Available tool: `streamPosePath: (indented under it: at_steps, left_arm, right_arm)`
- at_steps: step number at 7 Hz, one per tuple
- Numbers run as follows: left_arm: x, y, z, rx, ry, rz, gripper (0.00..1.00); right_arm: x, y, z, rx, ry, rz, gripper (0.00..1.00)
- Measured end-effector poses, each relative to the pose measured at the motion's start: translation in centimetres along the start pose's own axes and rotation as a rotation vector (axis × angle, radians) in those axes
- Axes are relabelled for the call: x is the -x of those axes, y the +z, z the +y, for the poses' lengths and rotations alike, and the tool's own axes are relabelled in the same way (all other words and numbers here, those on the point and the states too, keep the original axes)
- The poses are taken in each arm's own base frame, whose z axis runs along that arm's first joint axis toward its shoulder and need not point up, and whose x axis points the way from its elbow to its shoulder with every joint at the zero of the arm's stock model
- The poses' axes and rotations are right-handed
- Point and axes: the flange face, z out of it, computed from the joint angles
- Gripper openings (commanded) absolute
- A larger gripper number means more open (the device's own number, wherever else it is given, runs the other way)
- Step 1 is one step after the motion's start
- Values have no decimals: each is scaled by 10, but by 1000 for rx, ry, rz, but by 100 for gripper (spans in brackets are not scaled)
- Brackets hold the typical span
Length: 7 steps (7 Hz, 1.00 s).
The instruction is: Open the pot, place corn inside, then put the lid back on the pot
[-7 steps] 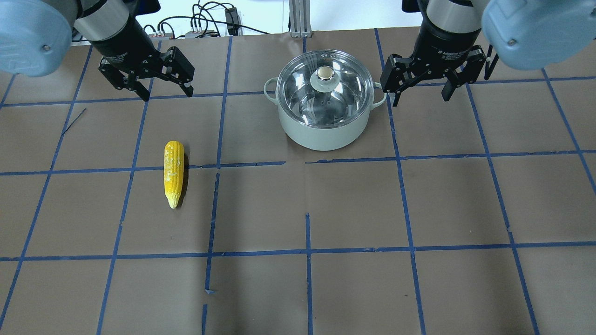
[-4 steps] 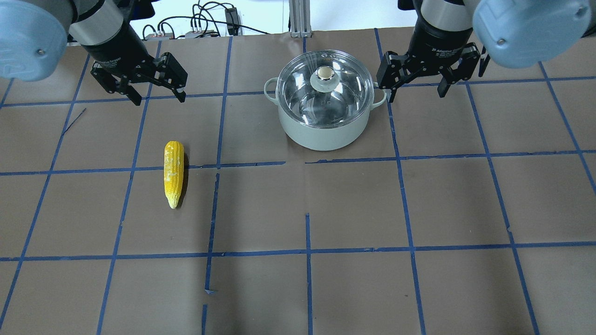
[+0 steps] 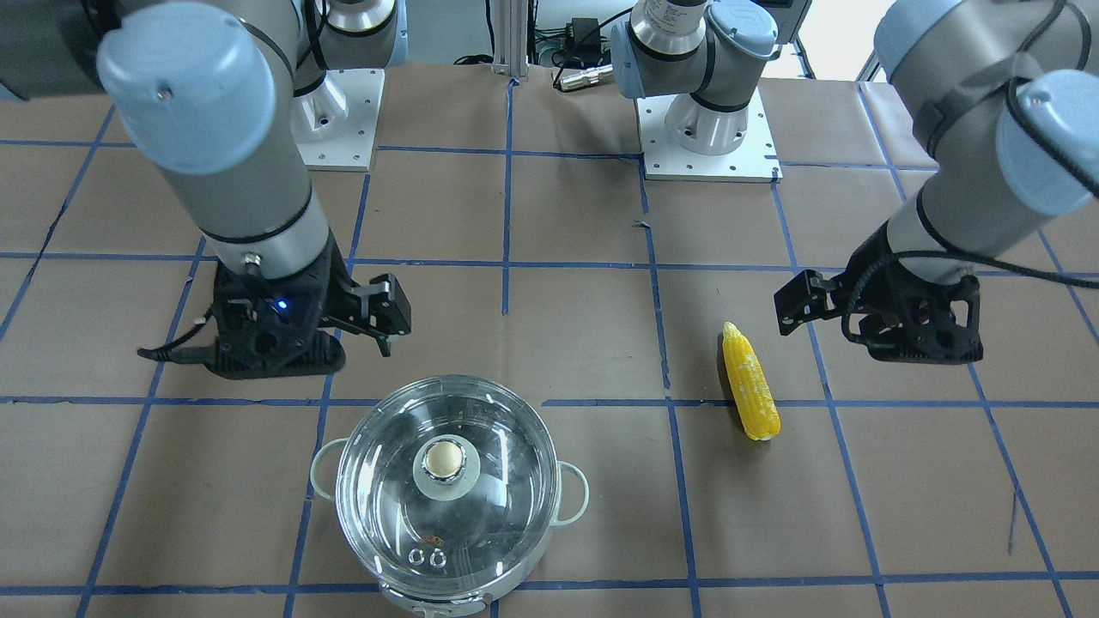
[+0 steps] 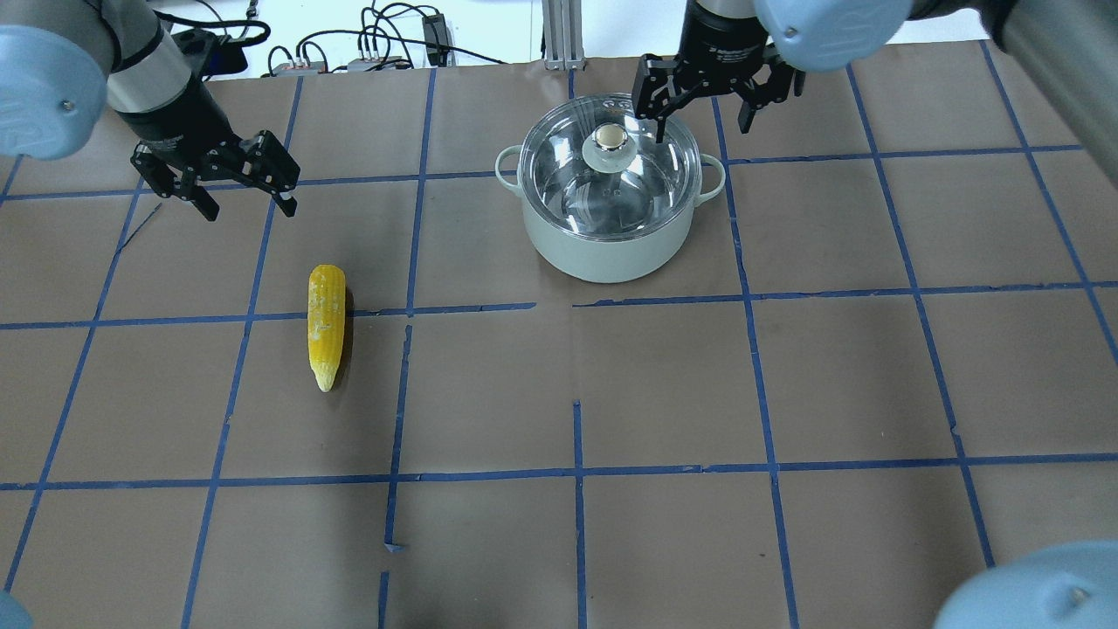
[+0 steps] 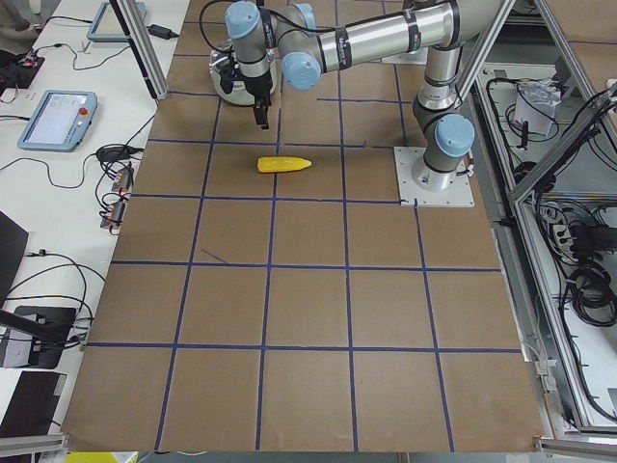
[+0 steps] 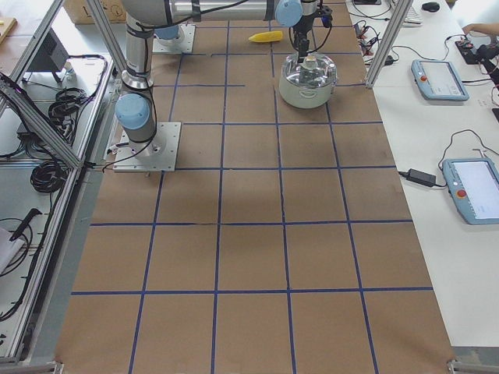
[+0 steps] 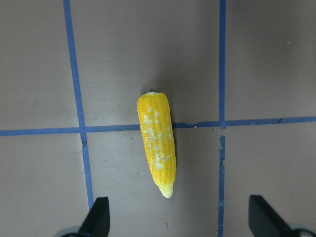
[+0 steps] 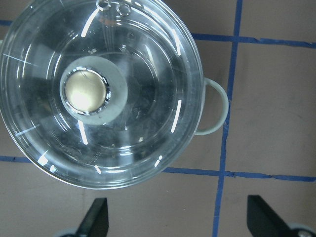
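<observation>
The right gripper grabs the glass lid by its cream knob (image 3: 444,459) (image 8: 86,91) next, to open the pot, since the lid spreads wider than the open fingertips.
The pot (image 4: 611,249) stands at the table's far middle, pale-sided with two loop handles. The clear glass lid (image 4: 568,179) sits on it, its cream knob (image 4: 609,138) on top. The yellow corn (image 4: 326,325) lies on the table at left, its pointed end toward the near edge. My left gripper (image 4: 251,212) is open and empty, beyond and left of the corn; in the left wrist view (image 7: 180,219) the corn (image 7: 157,143) lies just ahead of it. My right gripper (image 4: 703,129) is open and empty over the pot's far right rim. The right wrist view (image 8: 178,219) shows the lid (image 8: 143,74) from above.
The table (image 4: 664,384) is brown paper with a grid of blue tape. Cables and a metal post (image 4: 559,35) lie beyond its far edge. The arms' base plates (image 3: 708,142) sit at the robot's side.
My right gripper has moved left, from beside the pot's right handle to over its far right rim. My left gripper has moved left and a little nearer. Both stay open.
</observation>
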Motion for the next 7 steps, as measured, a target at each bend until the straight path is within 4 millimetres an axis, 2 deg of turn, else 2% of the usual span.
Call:
streamPosePath:
  at_steps: [2,4,5,6,7]
  left_arm:
    - [9,54,-20,-19,-56,-6,100]
    - [9,102,-12,-64,-103,-14,100]
    - [8,121,-3,-75,-123,-22,100]
    - [8,134,4,-74,-135,-36,100]
    - [8,144,8,-64,-141,-47,100]
  right_arm:
    - [40,38,-27,7,48,2,99]
    - [54,74,-43,-12,78,0,97]
    - [57,82,-47,-13,84,-2,95]
    - [60,84,-49,-16,85,-3,88]
    - [62,84,-50,-18,86,-4,65]
